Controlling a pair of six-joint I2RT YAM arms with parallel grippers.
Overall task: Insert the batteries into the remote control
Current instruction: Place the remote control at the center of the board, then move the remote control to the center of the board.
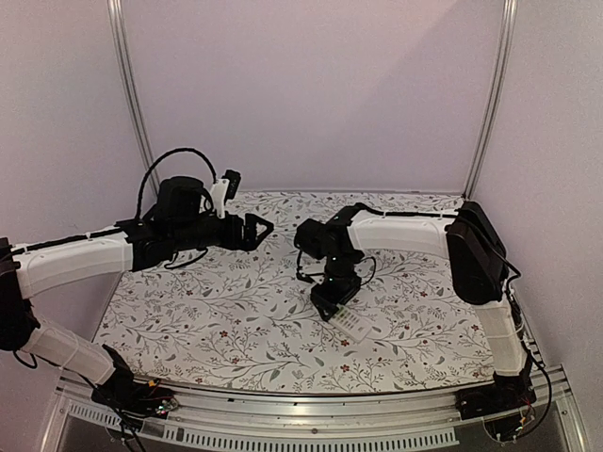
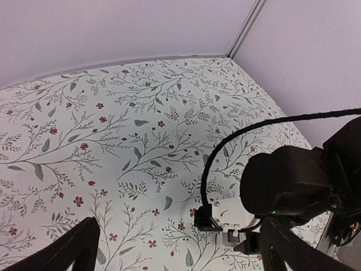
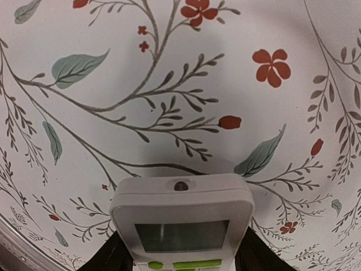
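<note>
The robot's right gripper needs to open, because the remote control tilts low above empty, flat cloth with its button end lowest, so the remote would land there.
The remote control (image 3: 181, 217) is white with a greenish display and green buttons, and my right gripper (image 3: 181, 261) is shut on it, one dark finger (image 3: 107, 257) on each long side. In the top view the remote control (image 1: 355, 326) sticks out toward the front right from under the right gripper (image 1: 332, 298), low over the middle of the table. My left gripper (image 1: 261, 229) hangs open above the table's back left, and its left wrist view shows its fingers (image 2: 65, 253) spread wide with nothing between them. No batteries are in view.
A floral cloth (image 1: 217, 320) covers the table. Plain walls with metal posts (image 1: 130, 94) close off the back and sides, and a metal rail (image 1: 311, 407) runs along the front edge. In the left wrist view the right arm's dark wrist (image 2: 285, 183) and cable stand close on the right.
</note>
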